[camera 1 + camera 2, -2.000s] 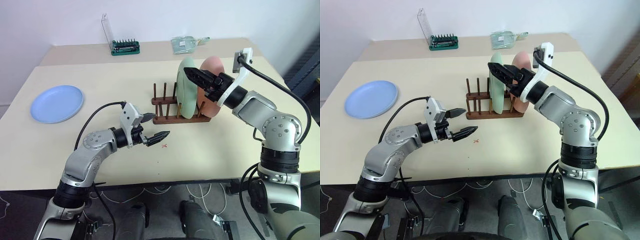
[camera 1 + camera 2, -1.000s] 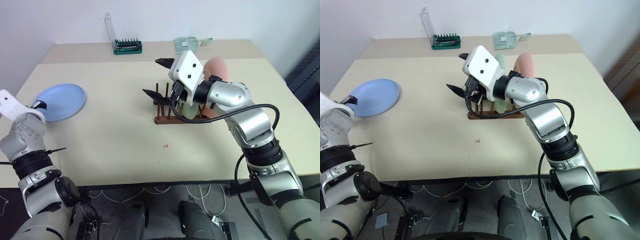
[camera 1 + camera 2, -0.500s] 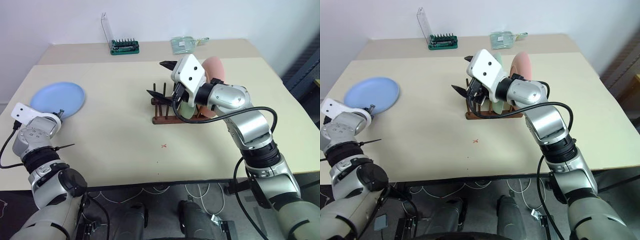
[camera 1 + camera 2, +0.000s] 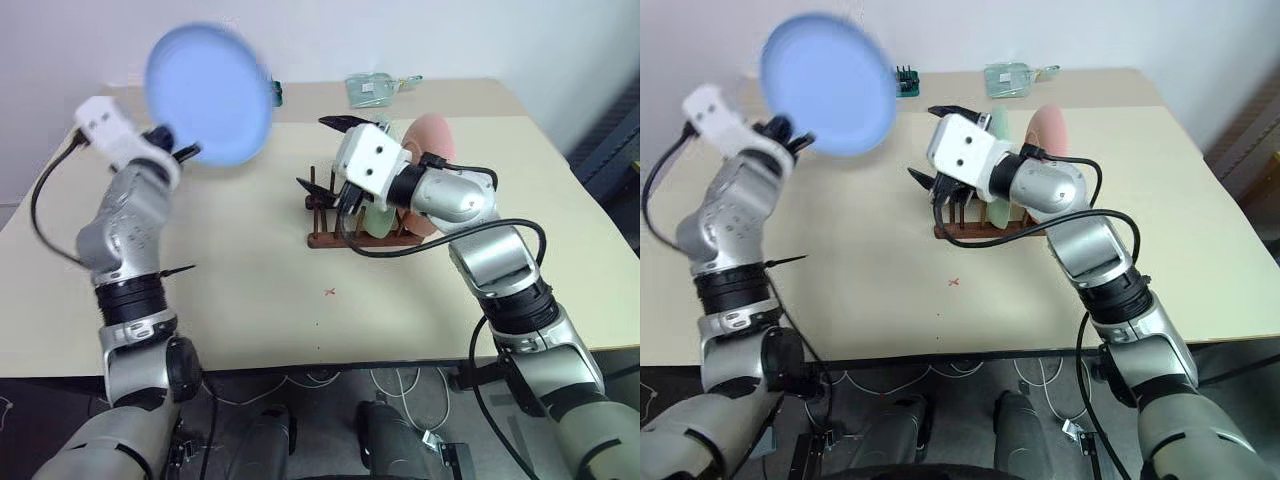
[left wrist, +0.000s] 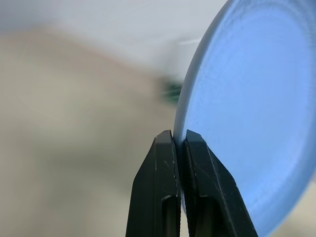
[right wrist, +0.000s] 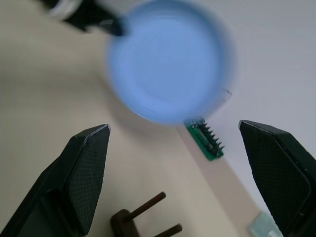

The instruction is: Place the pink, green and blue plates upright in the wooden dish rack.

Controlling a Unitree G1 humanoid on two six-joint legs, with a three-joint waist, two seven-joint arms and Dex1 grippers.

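Note:
The plate's round side [image 4: 208, 92] is far too wide for the fingers, so my right gripper will grab the blue plate by its free rim [image 4: 262, 135] next, to place it upright.
The blue plate [image 4: 208, 95] hangs high above the table's left side, tilted nearly upright. My left gripper [image 4: 188, 152] is shut on its lower rim, and the left wrist view shows the fingertips [image 5: 170, 143] pinching the plate's edge [image 5: 247, 108]. The wooden dish rack [image 4: 330, 238] stands mid-table with the green plate [image 4: 1000, 120] and pink plate [image 4: 432, 135] upright in its right half. My right gripper [image 4: 320, 153] hovers open over the rack's left end, nothing between its fingers. From the right wrist view the blue plate [image 6: 168, 74] shows ahead.
A green tool holder [image 6: 205, 140] with a clear lid stands at the table's back edge. A clear bag [image 4: 375, 88] lies at the back, right of it. Bare pegs [image 6: 145, 205] fill the rack's left half. A small red mark [image 4: 329, 292] sits on the tabletop.
My left gripper shut on the blue plate's rim and swung it off the table, up and to the right. The right gripper stayed over the rack, rolling a long way round.

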